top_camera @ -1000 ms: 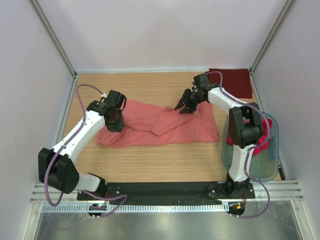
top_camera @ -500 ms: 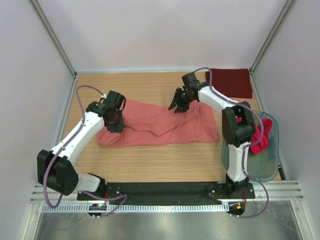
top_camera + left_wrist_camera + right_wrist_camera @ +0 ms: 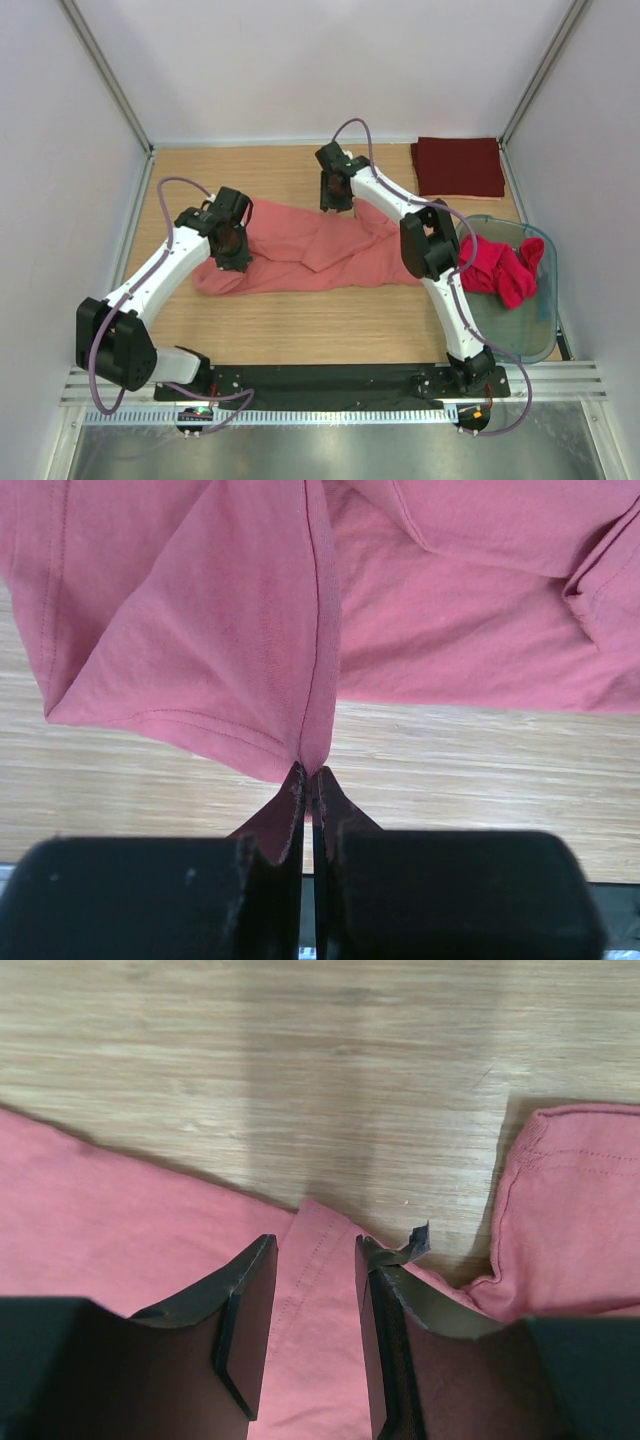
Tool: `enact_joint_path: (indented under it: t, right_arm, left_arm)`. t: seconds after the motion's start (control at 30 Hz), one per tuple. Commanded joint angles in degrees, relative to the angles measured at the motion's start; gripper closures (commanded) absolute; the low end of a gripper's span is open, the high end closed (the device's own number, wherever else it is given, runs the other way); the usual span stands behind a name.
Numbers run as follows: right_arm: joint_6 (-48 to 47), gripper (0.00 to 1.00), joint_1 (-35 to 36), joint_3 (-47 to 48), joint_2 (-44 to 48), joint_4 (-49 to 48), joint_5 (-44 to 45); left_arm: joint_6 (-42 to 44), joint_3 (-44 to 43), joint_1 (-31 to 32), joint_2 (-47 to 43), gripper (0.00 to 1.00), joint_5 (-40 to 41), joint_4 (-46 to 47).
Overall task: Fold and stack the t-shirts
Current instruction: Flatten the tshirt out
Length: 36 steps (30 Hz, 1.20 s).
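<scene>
The right gripper has to spread the salmon-pink t-shirt for folding, so next it should take hold of the shirt by its hemmed corner (image 3: 333, 214) (image 3: 319, 1225), opposite the left gripper's seam.
A salmon-pink t-shirt (image 3: 320, 255) lies crumpled across the middle of the table. My left gripper (image 3: 232, 245) is shut on its left end; in the left wrist view the fingertips (image 3: 308, 775) pinch a seam of the cloth (image 3: 250, 620) above the wood. My right gripper (image 3: 335, 200) is open over the shirt's far edge; in the right wrist view a hemmed corner (image 3: 318, 1270) lies between the open jaws of the gripper (image 3: 318, 1245). A dark maroon t-shirt (image 3: 460, 167) lies folded at the far right. Brighter red-pink t-shirts (image 3: 495, 268) sit in the tub.
A translucent greenish tub (image 3: 530, 330) stands at the right edge of the table. Metal frame posts and white walls close in the back and sides. Bare wood (image 3: 300, 320) lies in front of the salmon shirt and bare wood (image 3: 250, 170) behind it.
My right gripper has moved left along the shirt's far edge, from near the maroon shirt to the middle. The left gripper has held its grip and hardly moved.
</scene>
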<state>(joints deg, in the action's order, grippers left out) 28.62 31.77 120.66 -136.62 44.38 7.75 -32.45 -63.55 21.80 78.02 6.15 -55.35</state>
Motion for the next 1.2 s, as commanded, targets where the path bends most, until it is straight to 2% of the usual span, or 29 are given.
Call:
enact_joint_path:
  t: [0.0, 0.17, 0.53, 0.7, 0.9, 1.1, 1.13, 1.17]
  right_arm:
    - [-4.1, 0.57, 0.8, 2.7, -0.6, 1.7, 5.7]
    - [-5.2, 0.59, 1.4, 1.2, -1.5, -0.2, 4.3]
    - [-6.9, 0.68, 1.5, 4.4, -5.4, 0.3, 5.4]
    - [-7.0, 0.8, 1.5, 4.9, -5.9, -0.2, 5.4]
    - [-7.9, 0.9, 1.5, 8.2, -3.7, 1.5, 8.3]
    - [-10.1, 0.92, 1.5, 10.1, 0.4, 2.7, 8.1]
    - [-10.1, 0.93, 1.5, 10.1, 1.4, 3.1, 7.9]
    - [-10.1, 0.99, 1.5, 9.9, 2.0, 3.4, 7.8]
  left_arm:
    - [1.5, -0.3, 0.3, -1.9, 1.0, -0.4, 0.9]
    - [2.6, -1.2, 0.2, -1.2, 1.0, -0.4, 0.4]
    - [3.5, -0.3, -0.2, -1.8, 1.0, -0.2, 0.2]
    - [3.9, -0.4, -0.5, -1.9, 1.0, -0.3, 0.1]
    - [4.1, -0.4, -0.7, -2.2, 1.0, -0.4, 0.2]
    - [4.1, -0.5, -0.9, -2.5, 1.0, -0.4, 0.3]
    - [4.1, -0.5, -0.9, -2.5, 1.0, -0.4, 0.4]
    - [4.1, -0.5, -0.9, -2.7, 1.0, -0.5, 0.3]
